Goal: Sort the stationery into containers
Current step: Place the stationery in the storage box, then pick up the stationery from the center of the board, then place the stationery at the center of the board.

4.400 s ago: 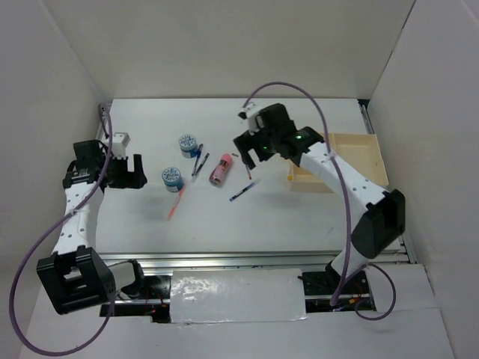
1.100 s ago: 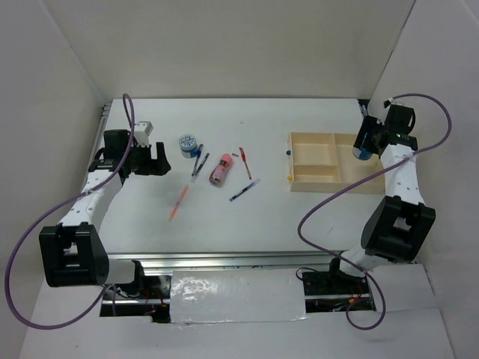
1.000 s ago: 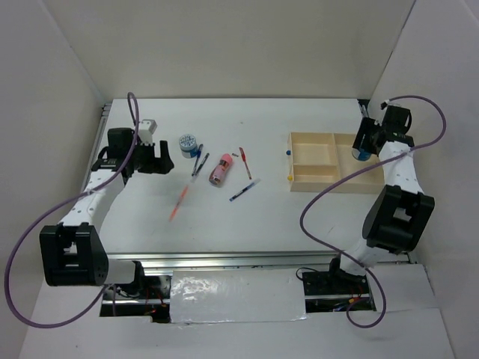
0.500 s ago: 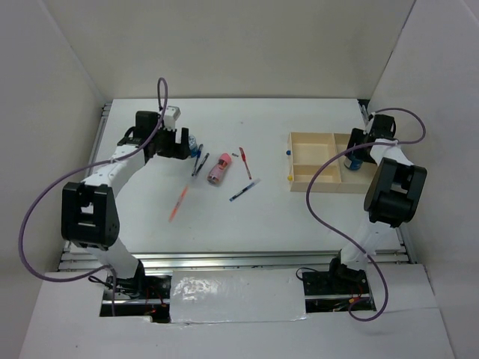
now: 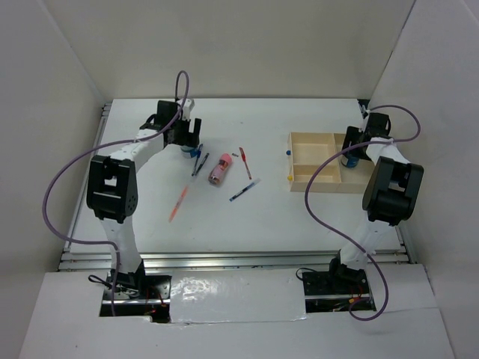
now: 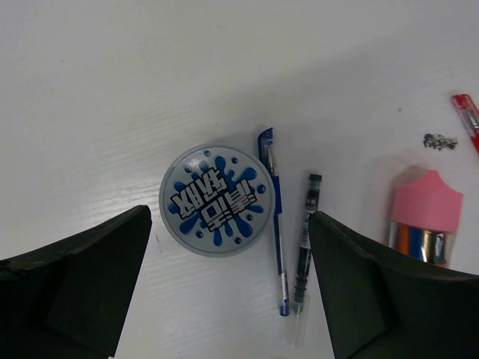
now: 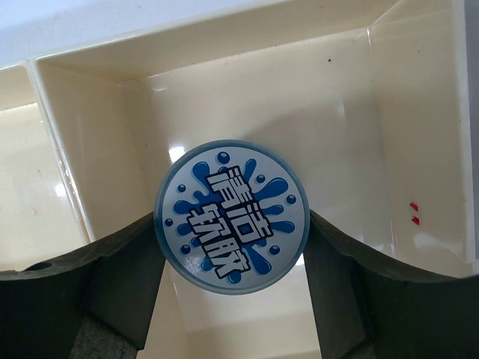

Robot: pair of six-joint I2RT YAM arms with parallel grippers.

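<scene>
My right gripper opens now, since the blue-and-white tub is upright, low over the flat bottom of the tray's section, and would land in it.
My right gripper is shut on a blue-and-white tub, low inside the right-hand compartment of the tan wooden tray. In the top view this gripper is over the tray's right end. My left gripper is open, its jaws on either side of and above the second tub, which stands upright on the table. A blue pen and a black pen lie just right of it. The pink cylinder, red pen and orange pen lie mid-table.
A blue-and-white pen lies in front of the pink cylinder. Small blue and yellow bits sit by the tray's left wall. White walls enclose the table on three sides.
The left arm has swung far and to the right, ending over the second tub. The right gripper has carried the other tub to the tray's right end and lowered it into the compartment.
</scene>
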